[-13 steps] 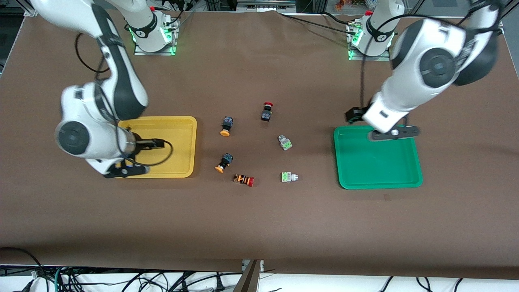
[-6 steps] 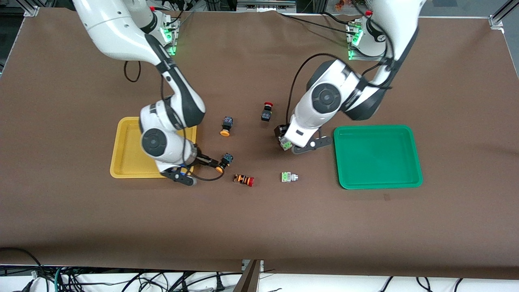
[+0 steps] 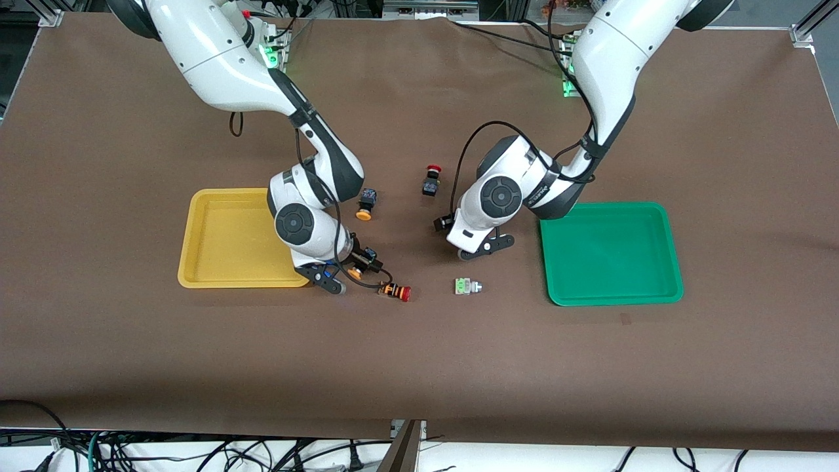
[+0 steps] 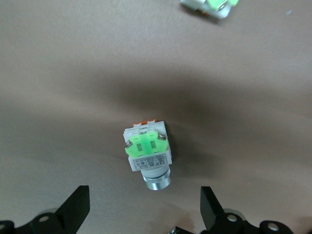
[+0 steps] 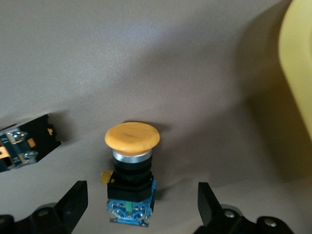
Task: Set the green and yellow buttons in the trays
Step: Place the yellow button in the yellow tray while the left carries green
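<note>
The green button should go in the green tray, so I should next grab it by its white rectangular housing (image 4: 148, 146) with my left gripper.
My right gripper (image 3: 360, 263) is open and low at the table, a finger on each side of a black-bodied yellow button (image 3: 357, 270) that lies beside the yellow tray (image 3: 223, 242). In the right wrist view the button (image 5: 130, 163) lies between the open gripper (image 5: 139, 210), untouched. My left gripper (image 3: 464, 241) is open over a green button that the hand hides in the front view. In the left wrist view this button (image 4: 147, 153) lies just off the open gripper (image 4: 144, 214). A second yellow button (image 3: 365, 204), a second green button (image 3: 467, 286) and the green tray (image 3: 609, 255) lie apart.
A black switch with a red cap (image 3: 431, 180) lies between the two arms. An orange-and-black striped switch with a red cap (image 3: 394, 291) lies close beside my right gripper and shows in the right wrist view (image 5: 24, 146). The second green button shows in the left wrist view (image 4: 209, 6).
Both arms have swung from over their trays to the middle of the table and come down. The right gripper now straddles a yellow button. The left hand now covers a green button.
</note>
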You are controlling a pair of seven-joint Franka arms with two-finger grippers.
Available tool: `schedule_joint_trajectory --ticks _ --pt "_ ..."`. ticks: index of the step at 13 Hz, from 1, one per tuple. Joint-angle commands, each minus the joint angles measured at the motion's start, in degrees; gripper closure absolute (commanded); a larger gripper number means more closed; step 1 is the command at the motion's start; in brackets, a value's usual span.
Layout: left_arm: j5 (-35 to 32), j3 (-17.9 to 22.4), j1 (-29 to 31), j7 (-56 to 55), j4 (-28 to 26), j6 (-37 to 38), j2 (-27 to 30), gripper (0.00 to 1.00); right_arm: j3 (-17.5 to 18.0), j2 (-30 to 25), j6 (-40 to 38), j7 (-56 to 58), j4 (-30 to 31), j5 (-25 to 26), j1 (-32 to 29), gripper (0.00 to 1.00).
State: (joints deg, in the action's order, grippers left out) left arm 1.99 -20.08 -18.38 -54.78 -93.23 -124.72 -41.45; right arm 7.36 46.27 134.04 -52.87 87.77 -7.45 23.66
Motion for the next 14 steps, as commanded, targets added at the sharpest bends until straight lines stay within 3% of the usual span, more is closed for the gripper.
schedule_joint_trajectory --ticks 1,2,3,5,6,7,8,10,12,14 --pt "-0.5 0.7 -1.8 -5.2 0.8 -4.4 -2.7 0.01 0.2 1.6 2.5 -1.8 -0.5 0.2 0.9 0.08" --pt "-0.6 0.9 -1.8 -5.7 0.8 -5.3 -3.3 0.02 0.2 1.7 2.6 -1.8 -0.5 0.3 0.9 0.67" --pt "-0.7 1.2 -1.8 -5.6 0.8 -5.8 -3.5 0.17 0.2 1.5 2.5 -1.4 -0.5 0.6 0.9 1.00" --pt "-1.4 2.9 -1.9 -4.9 0.8 -5.8 -3.8 0.48 0.0 0.1 1.1 -0.5 -0.8 0.8 0.2 1.00" --pt "-2.7 2.9 -2.0 -5.7 0.8 -5.8 -3.8 0.76 -0.2 -1.1 -2.4 1.3 -1.2 1.3 -0.6 1.00" --pt "-2.8 3.0 -2.0 -5.7 0.8 -5.4 -3.6 0.92 -0.3 -2.7 -6.0 5.3 -1.5 2.9 -2.2 1.00" --pt "-2.8 3.1 -1.9 -5.9 0.9 -4.9 -3.0 0.93 -0.8 -4.2 -9.5 9.7 -1.4 3.3 -3.6 1.00" --pt "-3.3 3.5 -1.2 -5.6 1.7 2.0 0.7 0.96 -5.3 -6.7 -17.4 22.0 0.2 3.3 -5.6 1.00" --pt "-10.3 3.7 0.4 -4.4 2.5 9.6 4.7 0.95 -8.4 -10.0 -18.4 31.4 5.2 3.4 -7.6 1.00" --pt "-17.2 3.8 3.7 5.9 2.4 15.6 7.0 0.95 -11.2 -12.1 -17.6 40.0 11.0 3.4 -9.1 1.00"
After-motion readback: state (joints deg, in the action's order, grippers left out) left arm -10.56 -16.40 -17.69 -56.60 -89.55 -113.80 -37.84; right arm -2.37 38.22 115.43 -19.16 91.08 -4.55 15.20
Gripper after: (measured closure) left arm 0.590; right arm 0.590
